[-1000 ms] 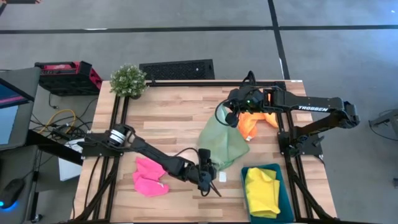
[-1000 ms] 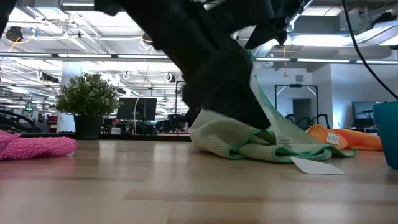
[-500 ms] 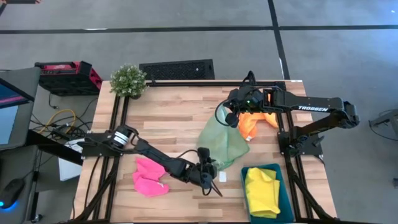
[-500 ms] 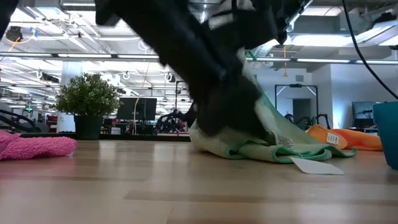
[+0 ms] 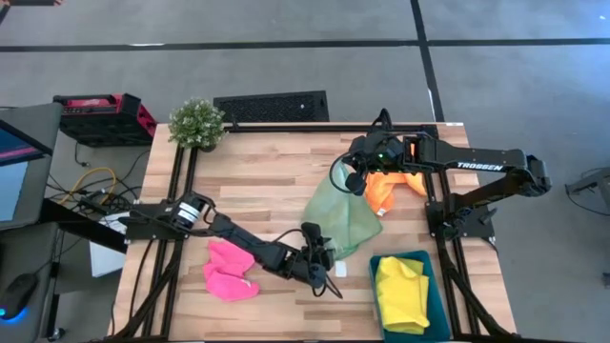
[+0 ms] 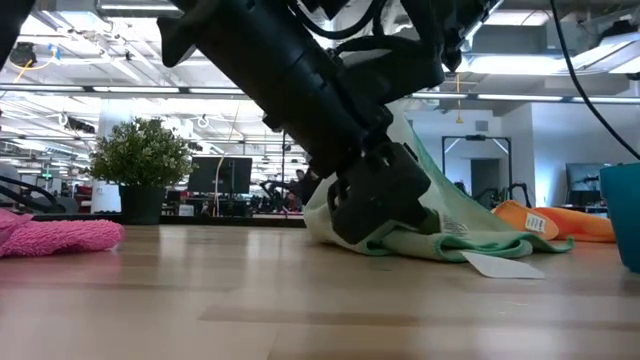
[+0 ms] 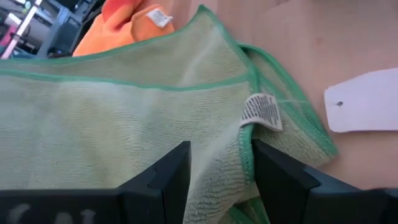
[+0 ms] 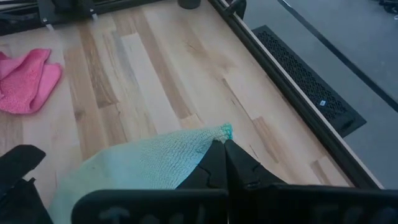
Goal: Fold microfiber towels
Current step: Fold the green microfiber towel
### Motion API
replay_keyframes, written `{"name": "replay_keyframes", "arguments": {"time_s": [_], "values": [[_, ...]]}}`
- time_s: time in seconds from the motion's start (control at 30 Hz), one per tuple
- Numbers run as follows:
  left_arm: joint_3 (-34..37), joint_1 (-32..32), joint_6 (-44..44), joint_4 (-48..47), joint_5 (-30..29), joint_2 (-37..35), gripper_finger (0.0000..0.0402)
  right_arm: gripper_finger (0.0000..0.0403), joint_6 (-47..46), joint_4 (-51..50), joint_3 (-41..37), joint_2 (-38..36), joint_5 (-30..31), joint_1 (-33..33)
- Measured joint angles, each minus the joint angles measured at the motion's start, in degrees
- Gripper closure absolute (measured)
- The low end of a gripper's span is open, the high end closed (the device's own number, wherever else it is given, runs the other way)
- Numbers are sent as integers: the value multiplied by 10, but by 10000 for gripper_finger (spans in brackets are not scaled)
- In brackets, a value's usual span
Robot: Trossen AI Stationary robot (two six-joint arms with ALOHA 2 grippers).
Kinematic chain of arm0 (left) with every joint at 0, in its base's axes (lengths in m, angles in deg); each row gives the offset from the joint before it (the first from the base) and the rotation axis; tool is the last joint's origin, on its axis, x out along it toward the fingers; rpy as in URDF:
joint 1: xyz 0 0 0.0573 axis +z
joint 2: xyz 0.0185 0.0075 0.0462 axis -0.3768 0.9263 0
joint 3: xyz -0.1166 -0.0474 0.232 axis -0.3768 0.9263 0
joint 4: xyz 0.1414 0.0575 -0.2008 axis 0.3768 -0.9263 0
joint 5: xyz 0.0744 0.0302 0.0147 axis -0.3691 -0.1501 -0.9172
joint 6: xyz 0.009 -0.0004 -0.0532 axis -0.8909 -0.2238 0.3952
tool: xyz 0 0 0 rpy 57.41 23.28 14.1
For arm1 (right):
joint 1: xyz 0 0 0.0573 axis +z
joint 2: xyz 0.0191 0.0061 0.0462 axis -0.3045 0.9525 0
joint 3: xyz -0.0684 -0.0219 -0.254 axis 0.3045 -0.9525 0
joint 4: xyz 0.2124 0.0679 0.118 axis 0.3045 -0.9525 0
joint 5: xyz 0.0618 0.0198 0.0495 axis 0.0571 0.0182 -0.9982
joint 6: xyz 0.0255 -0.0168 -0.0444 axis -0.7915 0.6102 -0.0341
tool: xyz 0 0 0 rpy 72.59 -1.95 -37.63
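Note:
I need to grab the light green towel next with my left gripper by its hemmed edge [image 7: 247, 155] beside the sewn label, to spread the towel for folding.
A light green towel [image 5: 341, 217] hangs from my right gripper [image 5: 354, 181], which is shut on its top corner. Its lower part is heaped on the table [image 6: 420, 240]. My left gripper [image 7: 221, 168] is open and low at that heap, one finger on each side of the green-hemmed edge near the sewn label [image 7: 261, 112]. An orange towel [image 5: 391, 187] lies behind the green one. A pink towel [image 5: 229, 271] lies at the near left. A yellow towel [image 5: 400, 291] lies in the teal tray [image 5: 441, 295]. My left gripper has the green towel's hemmed edge [image 7: 246, 158] between its open fingers [image 7: 168, 177]; whether they touch the cloth I cannot tell. My right gripper pinches the green towel's top corner [image 8: 225, 131] between its two fingers, slanting down from the table's right. The towel hangs below it, with its lower part on the table.
A white card [image 5: 340, 271] lies on the table beside the green towel's near edge. A potted plant [image 5: 196, 122] stands at the far left corner. Bare wood stretches across the table's far left and middle.
My left gripper has sunk a little toward the table and turned at the wrist beside the green towel's heap, staying open. The towel and my right gripper have kept still.

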Motion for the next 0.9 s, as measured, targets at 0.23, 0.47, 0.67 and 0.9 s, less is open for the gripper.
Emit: {"name": "replay_keyframes", "arguments": {"time_s": [0.23, 0.47, 0.67, 0.9], "values": [[0, 2, 4, -1, 2, 0, 326, 401, 0, 0, 0, 0, 0, 0], [0, 1, -13, -15, 5, -4, 396, 400, 13, 0, 0, 0, 0, 0], [0, 1, 1, -69, -5, -49, 399, 400, 15, -10, 0, -17, 0, -12], [0, 3, 26, -162, -30, -139, 400, 400, 18, -64, 0, -59, 0, -26]]}}
